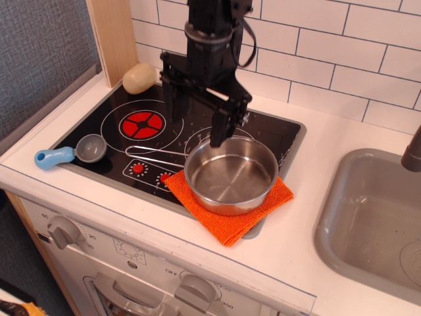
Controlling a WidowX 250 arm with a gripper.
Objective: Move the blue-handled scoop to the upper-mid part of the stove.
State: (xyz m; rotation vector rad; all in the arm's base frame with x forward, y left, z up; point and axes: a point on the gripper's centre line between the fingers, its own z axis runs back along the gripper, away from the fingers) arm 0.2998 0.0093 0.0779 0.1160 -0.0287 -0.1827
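The scoop needs to move to the upper-mid part of the stove (118, 108), so my gripper should grab it by its grey bowl (91, 148) next.
The blue-handled scoop (71, 153) lies at the stove's front-left edge, grey bowl on the black glass, light-blue handle sticking out left over the white counter. The stove (118, 108) is a glossy black cooktop with a grey rim, white rings and a red burner graphic (144, 123). My gripper (196, 128) hangs open and empty above the middle of the stove, fingers pointing down, well to the right of the scoop and just behind the steel pot.
A steel pot (231, 174) stands on an orange cloth (230, 220) at the stove's front right. The pot's thin wire handle (154, 154) lies in front of the gripper. A cream egg-shaped object (139, 78) sits at the back left. A grey sink (371, 224) is at the right.
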